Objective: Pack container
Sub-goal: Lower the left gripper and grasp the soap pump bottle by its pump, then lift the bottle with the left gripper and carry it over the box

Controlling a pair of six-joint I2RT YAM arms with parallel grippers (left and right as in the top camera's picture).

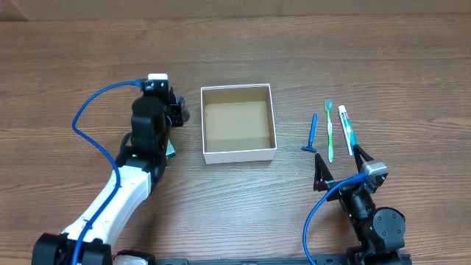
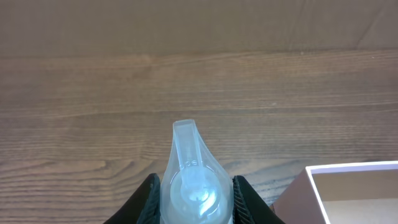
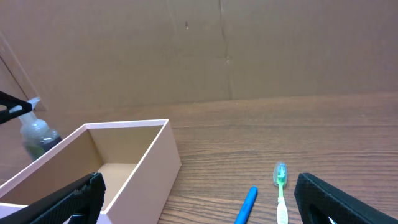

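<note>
My left gripper has its black fingers closed on the pump of the small translucent bottle (image 2: pixel 194 180). The bottle would come up if I lifted my left gripper now.
The container (image 1: pixel 238 154), a shallow white-walled box with a brown floor, stands empty at mid-table. Just left of it, my left gripper (image 1: pixel 179 112) is shut on a small translucent bottle (image 2: pixel 194 180), whose cap sticks out between the black fingers (image 2: pixel 147 200). The right wrist view shows that bottle (image 3: pixel 37 134) beyond the box's far-left side. My right gripper (image 1: pixel 342 165) hangs open near the front right, with nothing between its fingers (image 3: pixel 68 199). A blue razor (image 1: pixel 312 134), a green toothbrush (image 1: pixel 329 129) and a white-and-blue tube (image 1: pixel 346 129) lie side by side just beyond it.
A brown cardboard wall (image 3: pixel 217 50) closes off the back of the wooden table (image 1: pixel 383 66). Blue cables (image 1: pixel 96 103) loop beside both arms. The box corner (image 2: pixel 298 199) sits close to the left gripper's right side.
</note>
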